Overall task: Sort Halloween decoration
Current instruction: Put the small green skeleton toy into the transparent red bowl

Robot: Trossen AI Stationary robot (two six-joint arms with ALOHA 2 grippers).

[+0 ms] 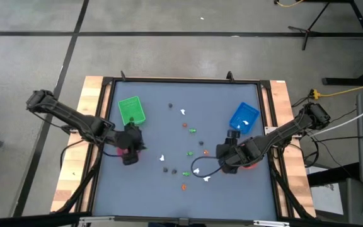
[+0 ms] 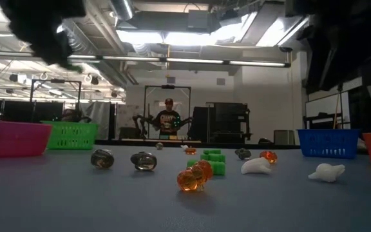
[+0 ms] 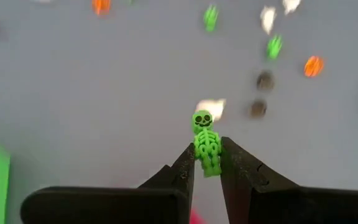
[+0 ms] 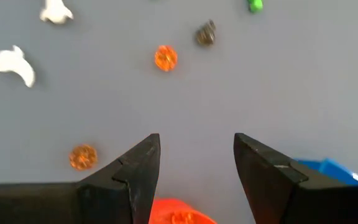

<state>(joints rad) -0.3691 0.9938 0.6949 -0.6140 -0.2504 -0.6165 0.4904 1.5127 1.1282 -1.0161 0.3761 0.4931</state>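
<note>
I should move the green skeleton [image 3: 207,146] over the pink bowl before my left gripper releases it, because it is still over grey tabletop, short of the bowl.
Small Halloween figures in white, orange, green and dark lie scattered on the grey table [image 1: 169,135], mostly about its middle [image 1: 190,153]. In the low view an orange figure [image 2: 195,175] lies nearest. My left gripper [image 1: 131,148] hovers at the pink bowl [image 1: 120,151] and is shut on a green skeleton figure [image 3: 205,140]. My right gripper [image 4: 196,155] is open and holds nothing. It hangs over bare table beside the orange bowl [image 4: 179,213], with orange figures [image 4: 165,58] and white figures [image 4: 14,65] ahead of it. My left gripper pinches the green skeleton between its two fingertips [image 3: 185,163] by the lower body and legs [image 3: 210,160]. The skull and ribs [image 3: 202,121] stick out beyond the tips. The figure lies along the fingers and is lifted clear of the table.
The green square tray [image 1: 131,110] stands far-left and the blue square tray [image 1: 243,118] far-right. The orange bowl [image 1: 252,165] sits by the right arm. Wooden rails [image 1: 96,88] frame the table. A person [image 2: 168,119] stands in the room beyond the far edge.
</note>
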